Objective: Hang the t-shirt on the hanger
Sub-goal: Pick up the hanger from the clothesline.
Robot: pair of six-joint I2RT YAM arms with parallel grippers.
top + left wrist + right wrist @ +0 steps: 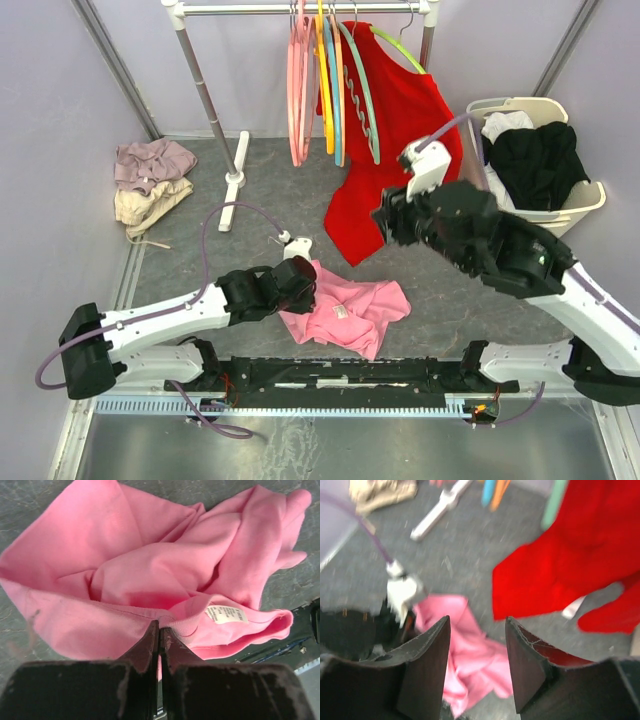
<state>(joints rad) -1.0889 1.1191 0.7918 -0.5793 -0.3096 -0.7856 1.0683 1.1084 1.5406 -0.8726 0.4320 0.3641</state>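
The right gripper grabs the mint-green hanger by its near end point(374, 147) next, so the hook and far end stay free to enter the t-shirt point(350, 310).
The pink t-shirt point(350, 310) lies crumpled on the grey floor in front of the arms. It fills the left wrist view point(150, 565), its white label point(226, 614) facing up. My left gripper point(303, 288) is shut on a hem fold of the t-shirt at its left edge point(160, 626). My right gripper point(385, 225) is open and empty, held in the air above and to the right of the t-shirt point(477, 621). The pale mint-green hanger point(362, 100) hangs on the rail among the other hangers; its lower end shows in the right wrist view point(554, 502).
Pink hangers point(297, 90), orange and blue hangers, and a red shirt point(400, 140) on a lime-green hanger point(402, 48) hang from the rail point(300, 8). A beige basket point(585, 205) of clothes stands at the right. A clothes pile point(150, 180) lies at the left.
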